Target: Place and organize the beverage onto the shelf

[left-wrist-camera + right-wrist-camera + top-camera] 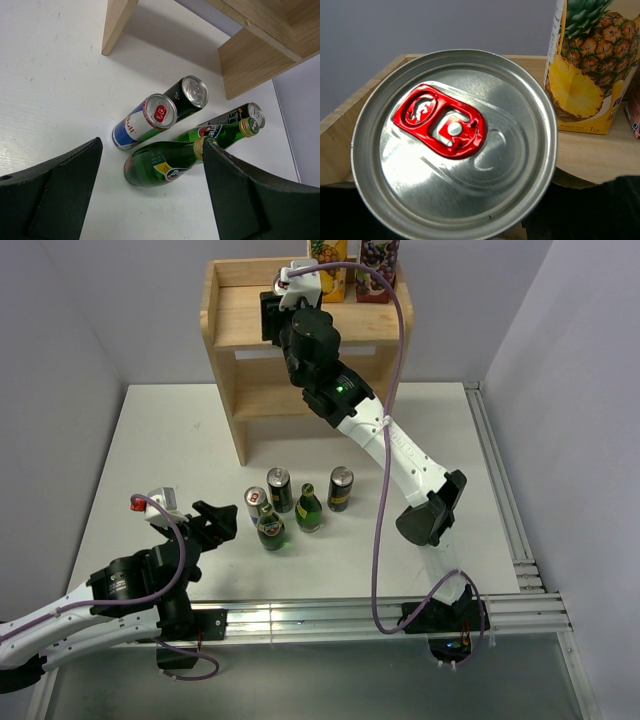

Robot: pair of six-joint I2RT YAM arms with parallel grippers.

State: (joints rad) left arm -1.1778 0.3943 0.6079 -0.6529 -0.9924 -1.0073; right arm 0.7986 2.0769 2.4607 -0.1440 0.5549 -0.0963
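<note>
The silver can would land on the flat top board, clear of the pineapple carton (585, 70), so my right gripper should open.
The wooden shelf (240, 330) stands at the back of the table. My right gripper (274, 310) is over its top board, shut on a silver can with a red tab (454, 145), left of the pineapple carton (585, 70); the can's body is hidden. On the table stand a Red Bull can (256, 503), two dark cans (279, 489) (341, 489) and two green bottles (270, 528) (308, 508). My left gripper (215, 523) is open and empty, just left of the near bottle (160, 165), which lies between its fingers (55, 195) in the wrist view.
A purple grape carton (377, 268) stands beside the pineapple carton (330, 265) at the right of the top board. The shelf's lower tier (270, 395) and its legs (117, 22) face the drinks. A metal rail (500, 510) runs along the table's right edge.
</note>
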